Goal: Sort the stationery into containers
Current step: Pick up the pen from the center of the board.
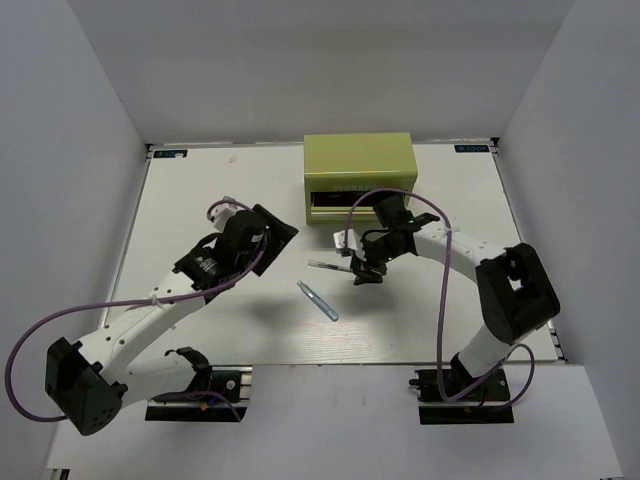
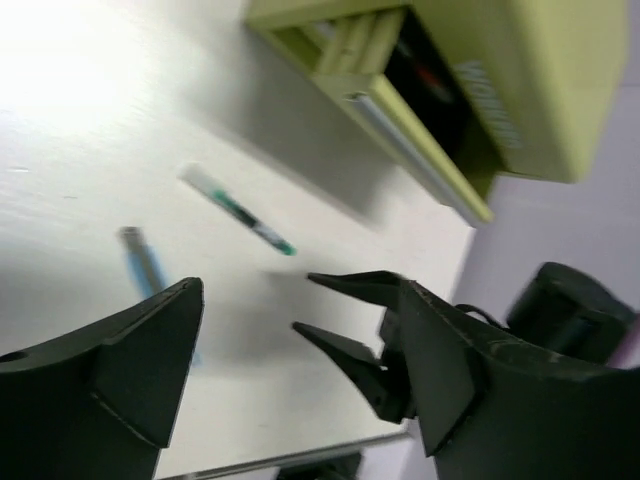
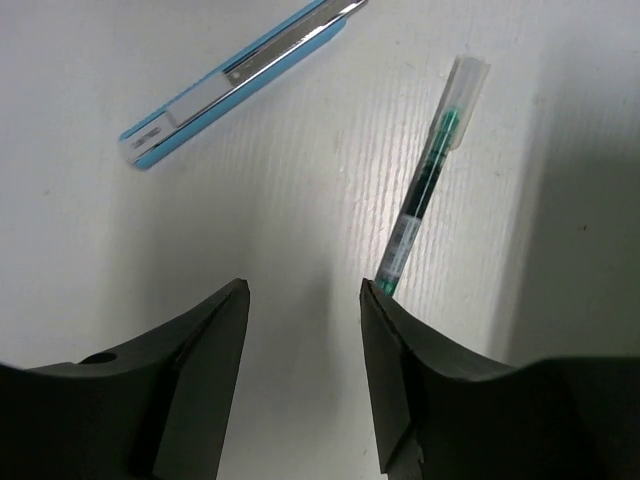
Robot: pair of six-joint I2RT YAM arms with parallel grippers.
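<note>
I will next use my right gripper to grab the clear pen by its labelled end (image 1: 344, 269) (image 3: 400, 248). The pen's end with the cap will stay free to go into the open drawer.
A clear pen with green ink (image 3: 425, 190) lies flat on the white table, also seen as the pen (image 1: 328, 266) and the pen (image 2: 240, 212). A pale blue flat stick (image 3: 235, 85) lies near it, seen too as the blue stick (image 1: 318, 301). My right gripper (image 3: 304, 290) hovers open just beside the pen's lower end, with nothing between its fingers; it shows as the right gripper (image 1: 362, 272). My left gripper (image 2: 300, 290) is wide open and empty, left of the pen, at the left gripper (image 1: 283, 232). The yellow-green chest (image 1: 358, 165) stands behind, one drawer (image 2: 400, 110) pulled out.
White walls close in the table on the left, back and right. The chest (image 2: 540, 90) sits at the back centre. Something dark and something red lie blurred inside the open drawer. My right arm's elbow (image 1: 515, 290) stands at the right.
</note>
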